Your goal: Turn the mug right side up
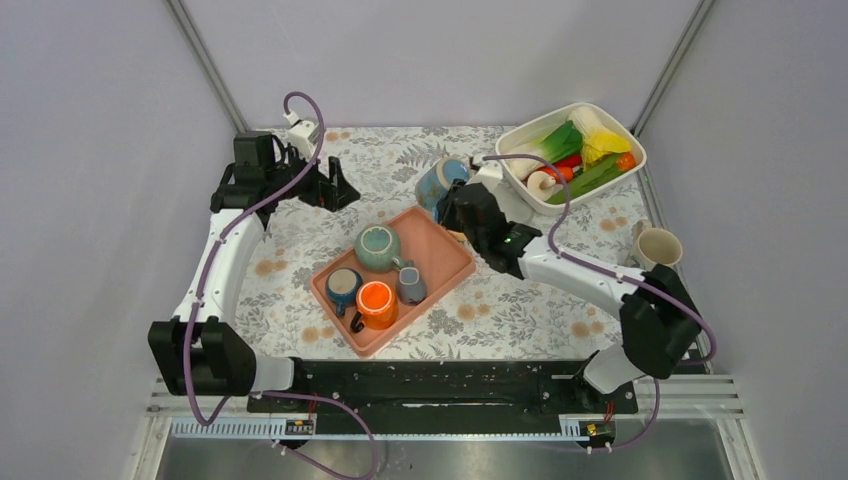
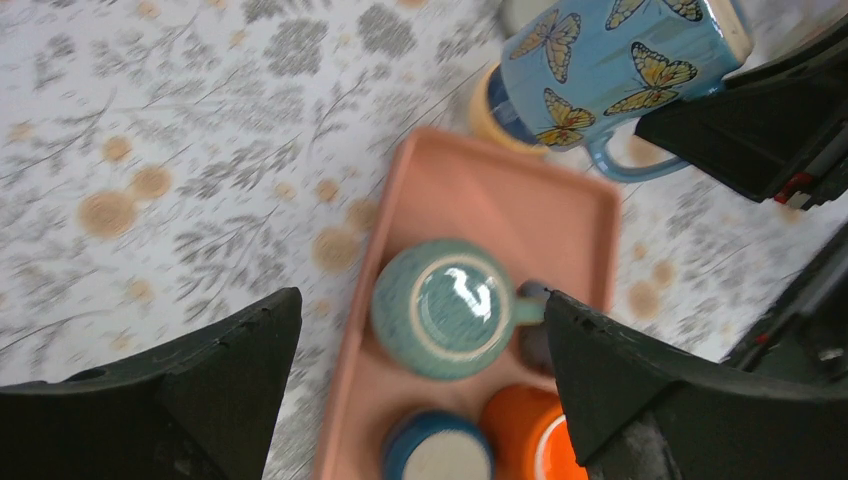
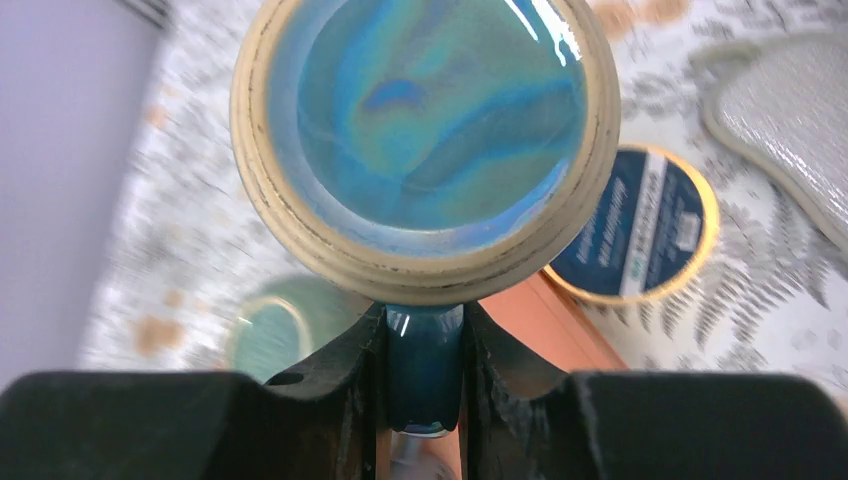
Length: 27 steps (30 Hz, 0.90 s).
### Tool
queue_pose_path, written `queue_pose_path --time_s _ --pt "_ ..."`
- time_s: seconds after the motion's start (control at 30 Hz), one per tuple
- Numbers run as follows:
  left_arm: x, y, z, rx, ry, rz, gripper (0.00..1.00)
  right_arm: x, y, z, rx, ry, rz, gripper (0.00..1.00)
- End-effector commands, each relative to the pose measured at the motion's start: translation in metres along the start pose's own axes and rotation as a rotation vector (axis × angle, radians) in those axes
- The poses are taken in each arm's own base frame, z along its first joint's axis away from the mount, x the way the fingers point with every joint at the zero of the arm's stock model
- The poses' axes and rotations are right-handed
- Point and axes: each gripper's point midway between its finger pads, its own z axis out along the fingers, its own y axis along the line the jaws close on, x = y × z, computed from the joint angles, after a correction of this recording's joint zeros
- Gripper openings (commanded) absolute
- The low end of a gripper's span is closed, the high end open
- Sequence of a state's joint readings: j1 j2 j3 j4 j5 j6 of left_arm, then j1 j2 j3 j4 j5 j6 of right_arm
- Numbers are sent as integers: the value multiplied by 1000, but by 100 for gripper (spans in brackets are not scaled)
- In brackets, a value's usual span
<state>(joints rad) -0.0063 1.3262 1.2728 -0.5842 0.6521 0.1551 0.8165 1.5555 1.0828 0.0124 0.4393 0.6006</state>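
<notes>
Next, my left gripper grabs the butterfly mug's rim (image 1: 422, 190) (image 2: 518, 84) opposite its cream-ringed end, which leaves that end free to set the mug upright.
The blue butterfly mug (image 1: 438, 182) is held off the table beyond the tray's far corner, tilted onto its side. My right gripper (image 1: 457, 207) is shut on its dark blue handle (image 3: 424, 365). In the right wrist view a round, cream-ringed end of the mug (image 3: 425, 130) faces the camera above my gripper (image 3: 424, 320). The left wrist view shows its butterfly wall (image 2: 610, 60) at the top right. My left gripper (image 1: 340, 190) is open and empty at the far left, apart from the mug; in its own view the gripper (image 2: 420, 330) frames the tray.
A salmon tray (image 1: 440, 245) holds an upside-down teal mug (image 1: 377, 247), a blue mug (image 1: 343, 287), an orange mug (image 1: 375, 303) and a small grey cup (image 1: 410, 283). A round blue tin (image 3: 635, 225) lies under the held mug. A white bin (image 1: 520, 130) of vegetables stands back right, a beige mug (image 1: 655, 247) at right.
</notes>
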Motion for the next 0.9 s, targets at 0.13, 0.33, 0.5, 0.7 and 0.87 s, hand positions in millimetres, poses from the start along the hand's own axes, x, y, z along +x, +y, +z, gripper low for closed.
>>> queue_pose_path --time_s 0.13,0.33,0.5,0.7,0.87 --pt "-73 -62 8 369 -219 -230 95 -138 83 -72 -467 -336 388 0" --pt "-100 -103 5 535 -259 -282 92 -151 108 -94 -616 -325 456 0" --pt "-102 -111 11 588 -230 -351 86 -156 117 -104 -681 -329 477 0" --pt "-96 -102 19 530 -213 -351 86 -167 106 -114 -653 -385 472 0" --pt "-101 -115 17 581 -207 -357 86 -177 114 -126 -701 -398 466 0"
